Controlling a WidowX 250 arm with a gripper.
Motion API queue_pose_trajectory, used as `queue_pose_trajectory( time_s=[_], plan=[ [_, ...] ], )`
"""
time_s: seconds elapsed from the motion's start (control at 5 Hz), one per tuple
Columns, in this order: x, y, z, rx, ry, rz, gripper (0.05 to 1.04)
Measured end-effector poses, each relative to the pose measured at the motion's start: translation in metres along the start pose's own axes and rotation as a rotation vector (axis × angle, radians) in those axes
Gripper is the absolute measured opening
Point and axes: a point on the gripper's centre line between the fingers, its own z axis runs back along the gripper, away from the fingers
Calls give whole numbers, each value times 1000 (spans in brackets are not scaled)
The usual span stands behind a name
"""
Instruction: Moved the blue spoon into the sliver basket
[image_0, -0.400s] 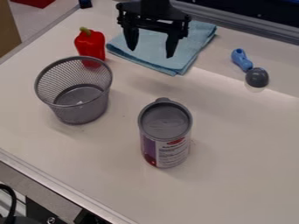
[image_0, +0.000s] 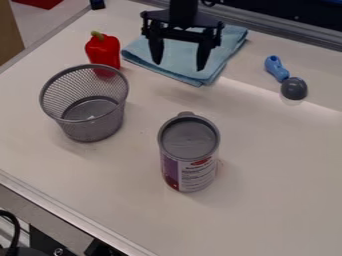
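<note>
My gripper grabs the spoon's blue handle next, to move the spoon into the silver mesh basket.
My gripper hangs open above the folded blue cloth at the top of the camera view, with nothing between its two fingers. The spoon, with a blue handle and a dark grey bowl, lies on the table at the upper right, well to the right of the gripper. The silver mesh basket stands upright at the left, lower than the gripper in the view. Through its mesh I see no object inside.
A light blue cloth lies beneath the gripper. A red pepper stands just behind the basket. A can with a grey lid stands upright near the middle. A metal rail runs along the back edge.
The gripper has shifted slightly to the right and a little lower in the view, still open. The spoon, basket, can and pepper have stayed where they were.
</note>
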Motion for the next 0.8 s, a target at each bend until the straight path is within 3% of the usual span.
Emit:
queue_pose_trajectory(
  time_s=[0.2,0.4,0.6,0.8],
  plan=[
    [8,-29,6,-16,3,100,999],
    [12,-59,7,-42,-27,210,999],
    [18,-86,11,-106,-118,309,999],
    [22,-107,4,-143,-158,426,999]
  ],
)
